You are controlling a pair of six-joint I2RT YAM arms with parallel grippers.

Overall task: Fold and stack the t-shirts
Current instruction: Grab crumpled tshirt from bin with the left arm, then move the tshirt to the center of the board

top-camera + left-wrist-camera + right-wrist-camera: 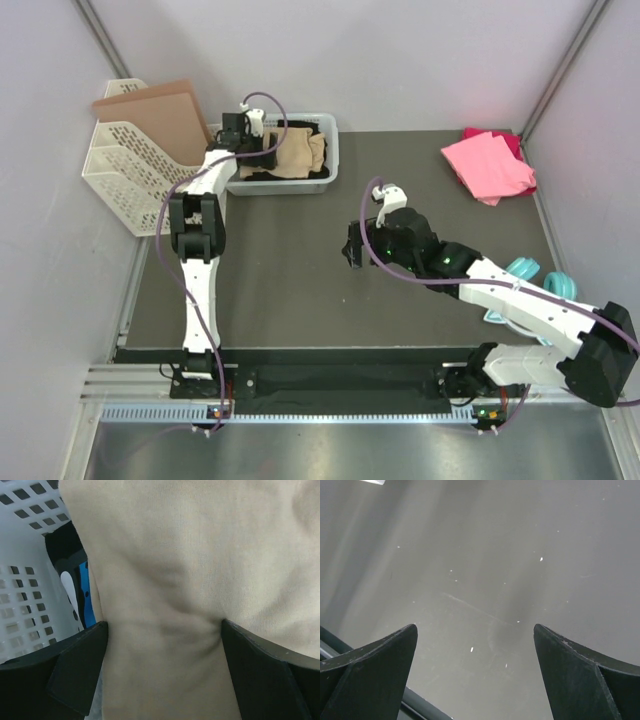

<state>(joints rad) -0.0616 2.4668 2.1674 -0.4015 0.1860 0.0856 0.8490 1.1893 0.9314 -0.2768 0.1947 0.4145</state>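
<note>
My left gripper can close: it dents the tan t-shirt.
A tan t-shirt (300,155) lies crumpled in a light grey bin (333,150) at the back of the table. My left gripper (262,150) reaches down into that bin. In the left wrist view the tan t-shirt (190,555) fills the frame, and the left gripper (164,625) is open with its fingers set wide on either side of a ridge of the cloth. A bright pink t-shirt (488,165) lies folded at the back right over a darker magenta one (510,140). My right gripper (352,252) hovers open over the dark mat (485,555), holding nothing.
Dark cloth with a blue and white print (75,590) lies under the tan shirt in the bin. A white lattice basket (130,175) with a brown cardboard sheet (160,110) stands at the back left. Teal plastic pieces (535,275) lie beside the right arm.
</note>
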